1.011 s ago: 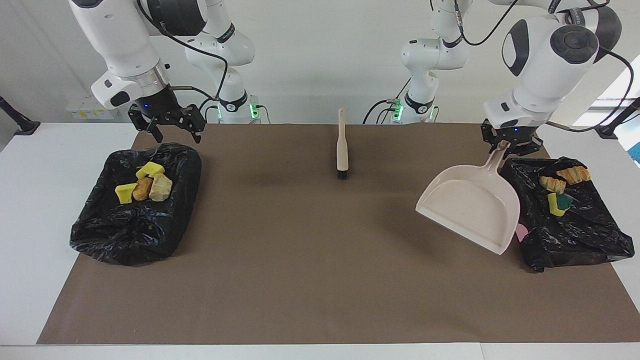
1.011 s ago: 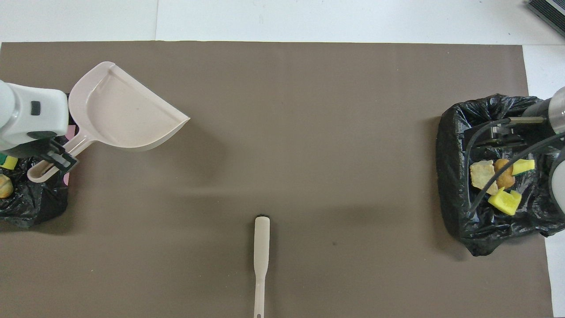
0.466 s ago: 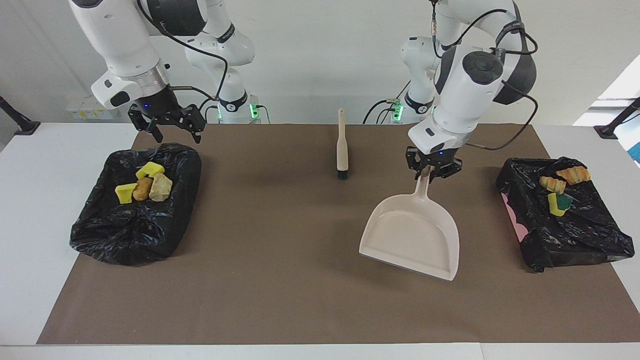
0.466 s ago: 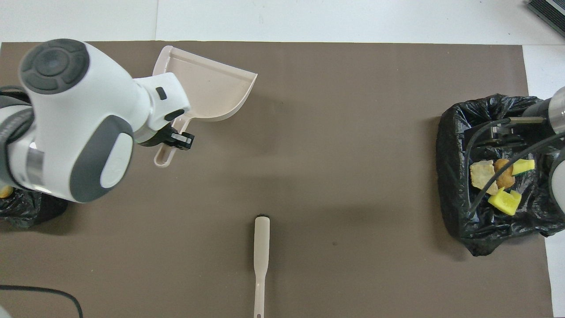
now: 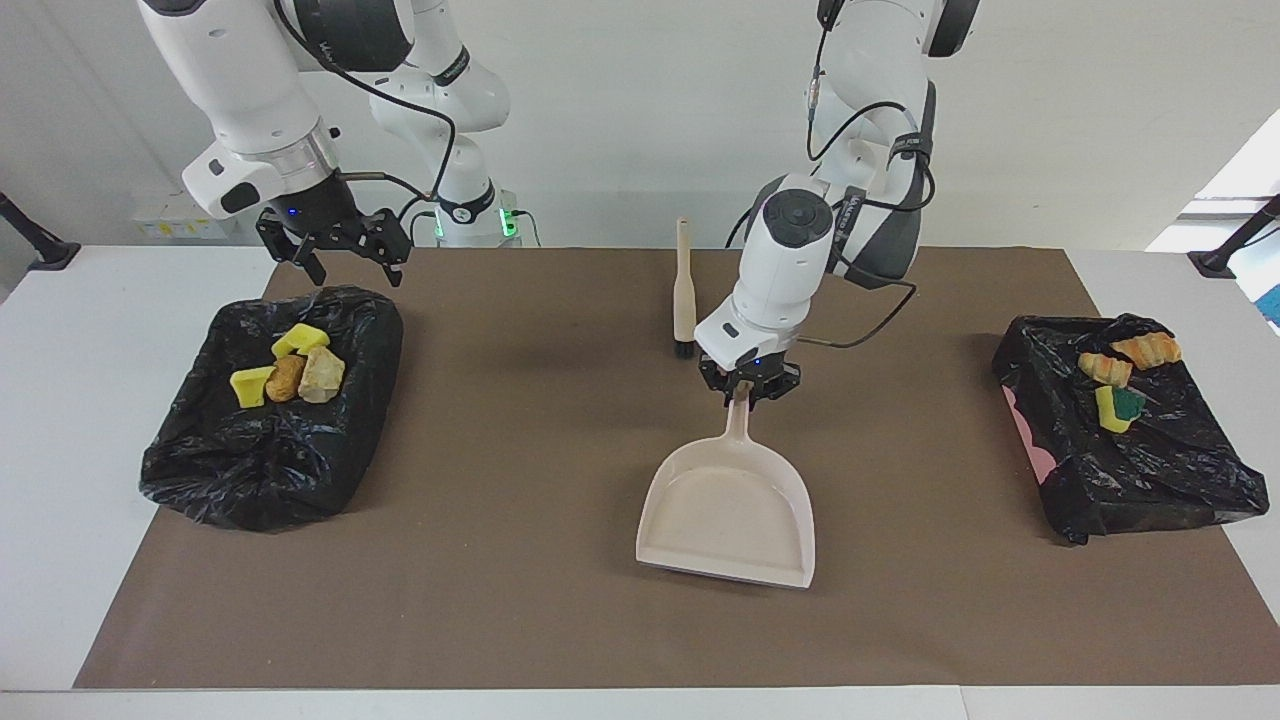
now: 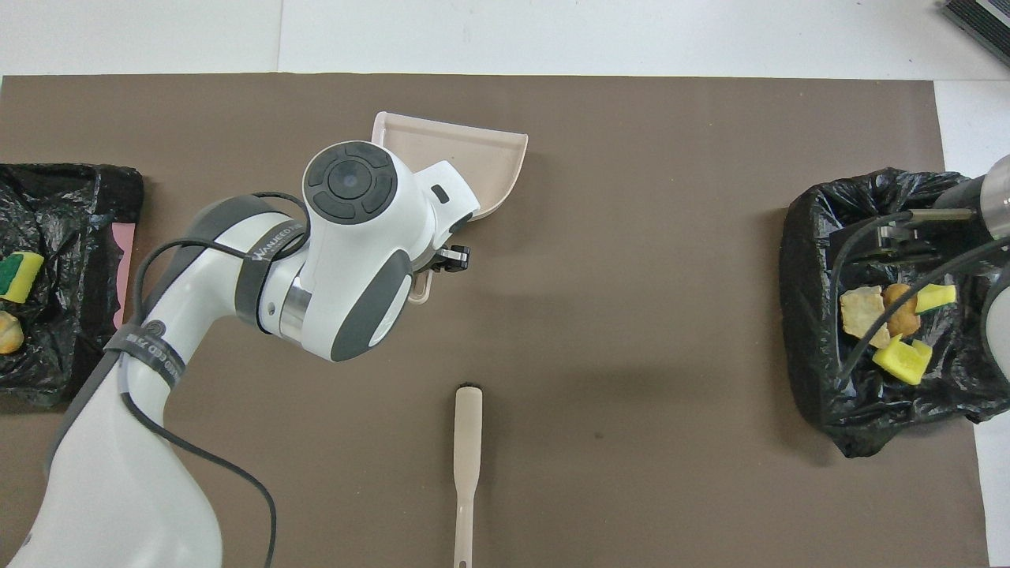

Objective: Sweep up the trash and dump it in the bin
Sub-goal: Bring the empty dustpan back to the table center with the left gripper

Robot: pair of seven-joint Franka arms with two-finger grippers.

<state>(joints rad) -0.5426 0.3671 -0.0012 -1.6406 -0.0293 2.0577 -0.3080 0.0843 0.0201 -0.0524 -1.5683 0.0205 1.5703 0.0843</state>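
Observation:
The robot's left gripper needs to stay closed on the dustpan (image 6: 464, 162), because the dustpan is hanging tilted above the brown mat in the overhead view. The gripper should first go about 5 cm down and about 4 cm toward the middle of the mat, and only then let go of the dustpan.
The beige dustpan (image 5: 728, 512) (image 6: 464, 162) hangs low over the middle of the brown mat, empty, its mouth pointing away from the robots. My left gripper (image 5: 748, 391) (image 6: 439, 265) is shut on the dustpan's handle. Trash lies in two bins lined with black bags. Several sponge and bread scraps (image 5: 288, 371) (image 6: 895, 319) sit in the bin (image 5: 250, 450) (image 6: 813, 315) at the right arm's end. Two croissant pieces and a yellow-green sponge (image 5: 1118, 378) sit in the bin (image 5: 1160, 470) (image 6: 63, 237) at the left arm's end. My right gripper (image 5: 352, 262) waits open above its bin.
The beige brush (image 5: 684, 295) (image 6: 467, 454) lies on the mat (image 5: 560, 620) near the robots, midway between the arms, bristles pointing away from them. A pink patch (image 5: 1025, 430) shows at the side of the left arm's bin. White table (image 5: 60, 420) surrounds the mat.
My left arm has carried the dustpan from beside its bin toward the middle of the mat and turned it straight. The right arm, brush and trash have not moved.

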